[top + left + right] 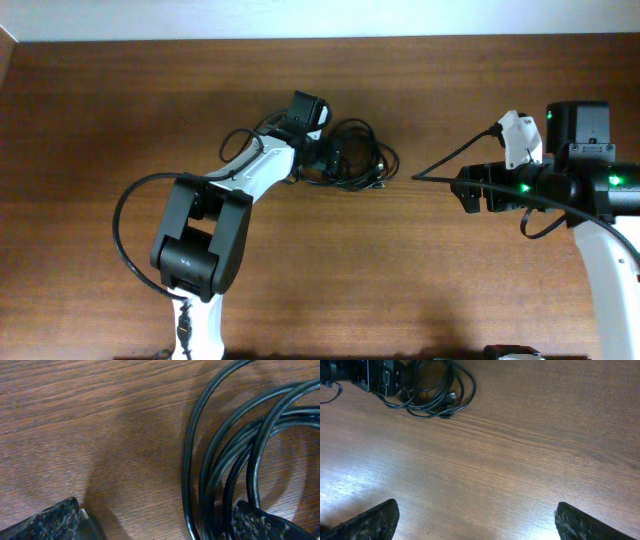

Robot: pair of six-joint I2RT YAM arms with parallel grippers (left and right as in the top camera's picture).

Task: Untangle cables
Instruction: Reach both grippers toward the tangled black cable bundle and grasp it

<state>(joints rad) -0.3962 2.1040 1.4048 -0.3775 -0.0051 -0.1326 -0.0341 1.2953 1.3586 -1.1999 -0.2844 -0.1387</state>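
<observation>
Next, my left gripper grabs a piece of cable at the bundle's outer edge (189, 515) to untangle the cables, and the other loops stay free.
The cables (358, 160) lie as a tangled bundle of thin black loops on the wooden table, just right of its middle. My left gripper (328, 158) is open and down at the bundle's left edge. In the left wrist view (160, 517) several cable strands (220, 460) run between the fingers, close to the right finger; nothing is clamped. My right gripper (466, 190) is open and empty, off to the right of the bundle. In the right wrist view (477, 520) it hovers over bare wood, with the bundle (432, 395) far off at the top left.
The wooden table (120, 100) ends at a pale wall along the back. A thicker black cable (455, 158) from the right arm juts left toward the bundle. The left arm's own cable (122, 230) loops out at the left.
</observation>
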